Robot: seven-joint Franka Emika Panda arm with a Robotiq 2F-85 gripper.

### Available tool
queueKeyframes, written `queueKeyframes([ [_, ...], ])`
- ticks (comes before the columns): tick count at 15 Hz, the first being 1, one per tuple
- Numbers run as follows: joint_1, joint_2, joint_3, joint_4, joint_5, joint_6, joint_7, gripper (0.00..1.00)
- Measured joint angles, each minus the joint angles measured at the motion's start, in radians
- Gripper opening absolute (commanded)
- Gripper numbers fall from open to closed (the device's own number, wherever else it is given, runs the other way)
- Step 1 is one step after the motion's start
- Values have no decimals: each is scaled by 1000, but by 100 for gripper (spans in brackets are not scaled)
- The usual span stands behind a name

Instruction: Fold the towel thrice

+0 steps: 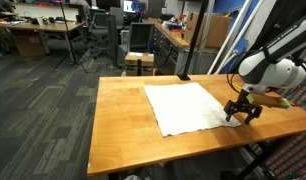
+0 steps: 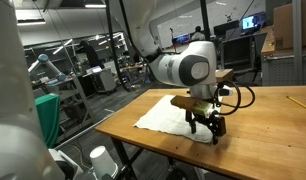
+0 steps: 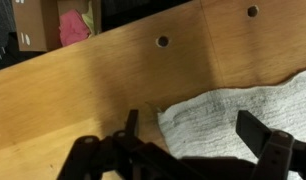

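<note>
My gripper needs to close now: its open fingers reach down to the tabletop around the towel's corner in the wrist view and would hold it.
The white towel (image 1: 185,107) lies flat and spread on the orange-brown wooden table (image 1: 123,125); it also shows in an exterior view (image 2: 165,115). My gripper (image 1: 238,112) hangs low over the towel's corner near the table's edge, also seen in an exterior view (image 2: 209,128). In the wrist view the gripper (image 3: 191,128) is open, its two dark fingers (image 3: 255,130) straddling the towel's corner (image 3: 228,118). Nothing is gripped between them.
The table's edge runs close to the gripper (image 1: 283,125). Two round holes (image 3: 163,42) show in the tabletop. A cardboard box (image 1: 139,62) stands behind the table. A white cup (image 2: 98,160) sits low beside the table. Office desks and chairs fill the background.
</note>
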Motion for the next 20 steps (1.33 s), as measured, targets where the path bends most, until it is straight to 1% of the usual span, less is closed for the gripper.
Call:
queueKeyframes([
  [1, 0, 4, -1, 0, 0, 0, 1, 100],
  [2, 0, 8, -1, 0, 0, 0, 2, 98],
  [3, 0, 11, -1, 0, 0, 0, 2, 92],
  [4, 0, 14, -1, 1, 0, 0, 3, 77],
  [6, 0, 17, -1, 1, 0, 0, 5, 63],
  [7, -1, 17, -2, 3, 0, 0, 7, 53],
  [11, -1, 14, -3, 12, 0, -1, 10, 23],
  [12, 0, 13, -3, 13, 0, -1, 10, 15],
  [14, 1, 12, -2, 15, -1, -1, 11, 2],
  [16, 4, 11, -1, 17, -2, -1, 13, 0],
  [17, 6, 10, 1, 17, -3, -1, 16, 3],
  [20, 25, 8, 2, 26, -30, -2, 48, 3],
])
